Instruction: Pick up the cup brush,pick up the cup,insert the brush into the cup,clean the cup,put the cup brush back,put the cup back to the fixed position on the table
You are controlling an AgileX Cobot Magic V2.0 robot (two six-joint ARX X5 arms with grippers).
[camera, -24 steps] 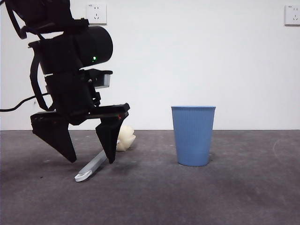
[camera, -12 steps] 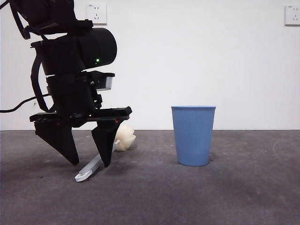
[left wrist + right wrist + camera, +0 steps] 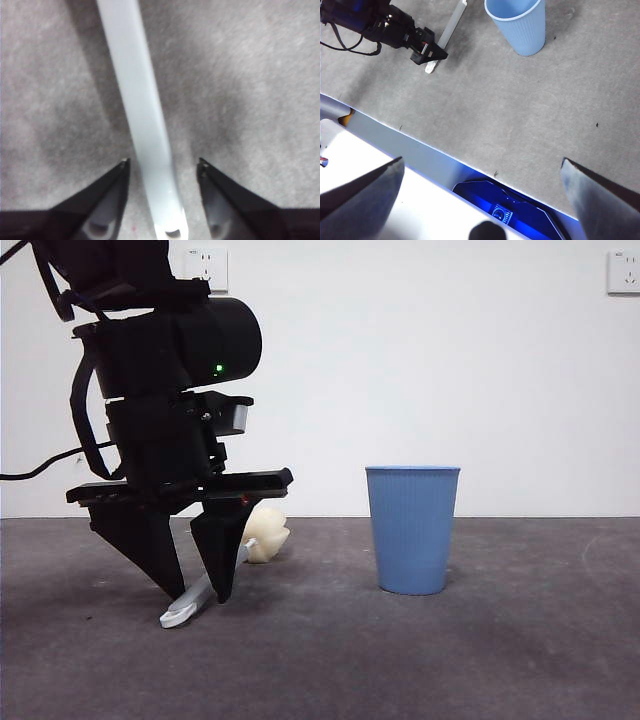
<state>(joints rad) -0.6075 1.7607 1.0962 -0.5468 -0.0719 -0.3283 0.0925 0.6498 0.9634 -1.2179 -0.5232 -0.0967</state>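
I should reach the cup with my right gripper and grab it by its ribbed side (image 3: 412, 538). Then the cup's opening (image 3: 412, 469) stays free for the brush.
The cup brush lies flat on the table (image 3: 500, 660), its grey handle (image 3: 203, 592) toward the front and its cream sponge head (image 3: 266, 533) behind. My left gripper (image 3: 198, 596) is low over the handle, one jaw on each side. In the left wrist view the handle (image 3: 142, 115) runs between the jaws of the left gripper (image 3: 163, 161), with small gaps on both sides, so it is open. The light blue cup (image 3: 412, 529) stands upright to the right, apart from the brush. My right gripper (image 3: 481, 160) is open and empty, high above the table's near edge, with the cup (image 3: 517, 25) far off.
Two wall sockets (image 3: 206, 269) sit on the white wall behind. The right wrist view shows the table's pale front edge (image 3: 415, 150) and a blue-lit device (image 3: 505, 210) below it. The left arm's cable (image 3: 40, 465) trails off to the left.
My left gripper's jaws have come closer together around the brush handle, and the gripper has sunk a little. The brush and cup have not moved.
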